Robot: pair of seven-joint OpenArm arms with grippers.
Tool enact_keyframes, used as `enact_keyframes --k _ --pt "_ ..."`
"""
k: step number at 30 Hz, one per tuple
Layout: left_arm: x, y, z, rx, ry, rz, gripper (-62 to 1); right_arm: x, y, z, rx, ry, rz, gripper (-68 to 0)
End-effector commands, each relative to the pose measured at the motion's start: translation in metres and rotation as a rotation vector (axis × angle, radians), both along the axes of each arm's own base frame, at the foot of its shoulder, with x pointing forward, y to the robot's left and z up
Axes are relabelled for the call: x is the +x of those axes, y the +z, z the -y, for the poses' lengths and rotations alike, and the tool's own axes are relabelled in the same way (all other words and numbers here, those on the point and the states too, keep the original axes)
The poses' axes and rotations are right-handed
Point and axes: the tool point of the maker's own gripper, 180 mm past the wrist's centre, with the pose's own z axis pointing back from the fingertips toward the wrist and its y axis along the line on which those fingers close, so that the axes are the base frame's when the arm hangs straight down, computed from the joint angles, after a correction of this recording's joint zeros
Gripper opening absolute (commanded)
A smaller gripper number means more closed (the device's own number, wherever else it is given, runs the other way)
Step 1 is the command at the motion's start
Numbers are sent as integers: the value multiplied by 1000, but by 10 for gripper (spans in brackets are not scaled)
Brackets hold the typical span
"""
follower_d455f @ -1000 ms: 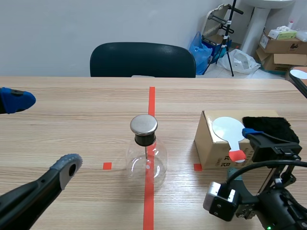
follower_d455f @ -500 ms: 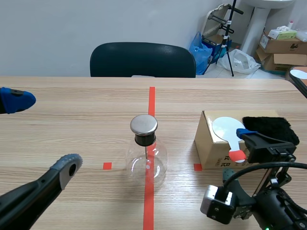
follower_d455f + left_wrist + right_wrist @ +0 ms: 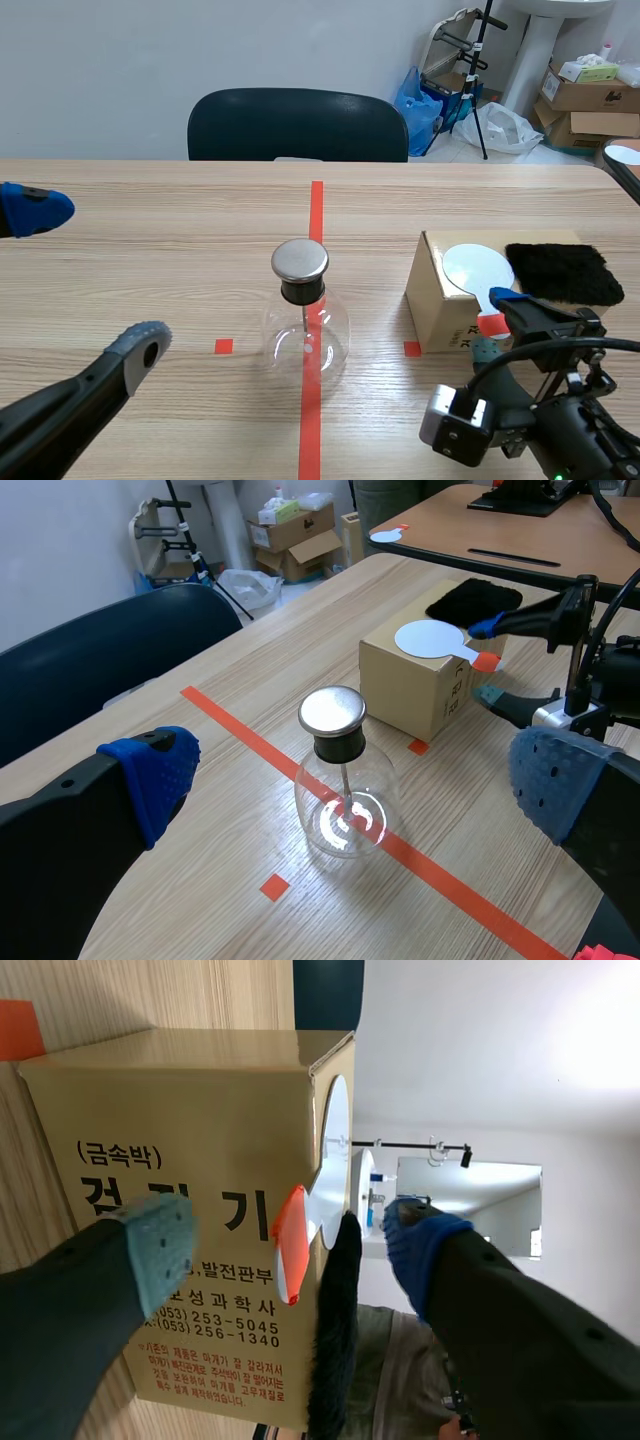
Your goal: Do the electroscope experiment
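The paddle's white disc (image 3: 478, 268) lies flat on the box, and its orange handle (image 3: 493, 325) sticks out past the edge of the box. My right gripper should grab the paddle by that handle next.
The electroscope, a round glass flask (image 3: 305, 335) with a metal cap (image 3: 300, 259), stands on the red centre tape line. To its right a cardboard box (image 3: 436, 305) carries a white disc paddle (image 3: 470, 268) with an orange handle (image 3: 290, 1245) and a black fur cloth (image 3: 558, 272). My right gripper (image 3: 497, 323) is closing at the box's near side, and the orange handle sits between its teal pad (image 3: 160, 1245) and blue pad (image 3: 420, 1240) without touching either. My left gripper (image 3: 88, 278) is open, well left of the flask (image 3: 340, 805), holding nothing.
A dark chair (image 3: 298, 124) stands behind the table's far edge. Boxes, bags and a stand (image 3: 480, 70) clutter the floor at the back right. Another table (image 3: 500, 525) lies beyond the cardboard box (image 3: 420, 685).
My right gripper has stayed almost in place and partly closed at the box's near side, bringing its blue fingertip from the cloth's edge towards the orange handle. The left arm is still.
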Motion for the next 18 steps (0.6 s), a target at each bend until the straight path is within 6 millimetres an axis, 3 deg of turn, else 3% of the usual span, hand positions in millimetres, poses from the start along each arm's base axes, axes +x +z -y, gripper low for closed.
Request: enact_keyframes --k 1,5,10,18 --pt "1 6 1 -28 7 15 14 7 9 4 -1 -12 35 -350" --pt "1 6 1 -28 7 15 14 7 9 5 -1 -16 35 -451" --pt "1 6 1 -28 7 15 14 7 9 5 -1 -15 35 -673" --pt "1 6 1 -28 7 15 14 7 9 5 -1 -15 35 -667"
